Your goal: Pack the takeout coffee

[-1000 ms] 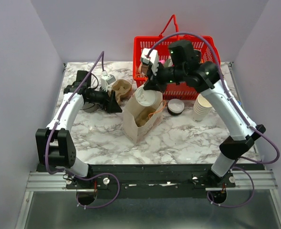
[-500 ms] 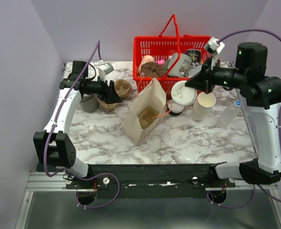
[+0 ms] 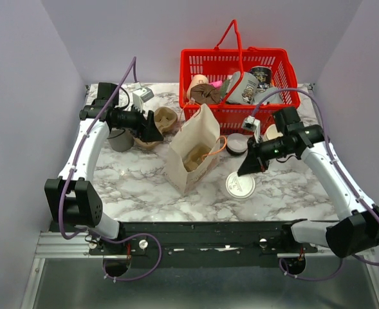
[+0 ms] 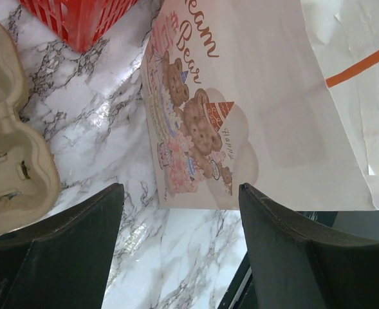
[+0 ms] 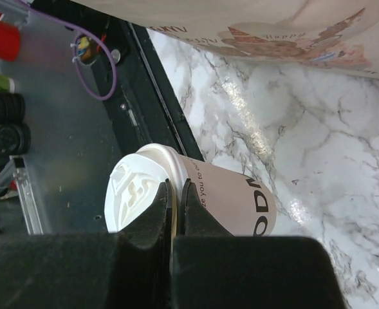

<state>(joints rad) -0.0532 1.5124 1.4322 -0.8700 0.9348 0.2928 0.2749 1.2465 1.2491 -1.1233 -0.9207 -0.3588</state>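
Observation:
The takeout coffee hangs above the table, so opening now would drop and topple it. I should lower my right gripper about 7 cm and move it about 2 cm outward first, then let go of the coffee.
The takeout coffee (image 3: 239,185), a white paper cup with a white lid, is held low over the front of the table, right of the cream-white paper bag (image 3: 192,151). My right gripper (image 3: 247,168) is shut on the cup's lid rim; in the right wrist view its fingers (image 5: 176,203) pinch the rim between lid (image 5: 128,193) and cup body (image 5: 234,199). The bag stands open, its inside showing an orange handle. My left gripper (image 3: 154,132) is open and empty left of the bag (image 4: 260,109), next to a cardboard cup carrier (image 4: 9,148).
A red basket (image 3: 240,64) full of items stands at the back. A short stack of lids (image 3: 236,145) and a stack of lidless cups (image 3: 273,132) sit right of the bag, behind my right arm. A grey cup (image 3: 120,138) stands at the left.
My right arm carried the lidded cup from above the bag's opening out to the right, then down to the front right of the bag. The left arm shifted only slightly.

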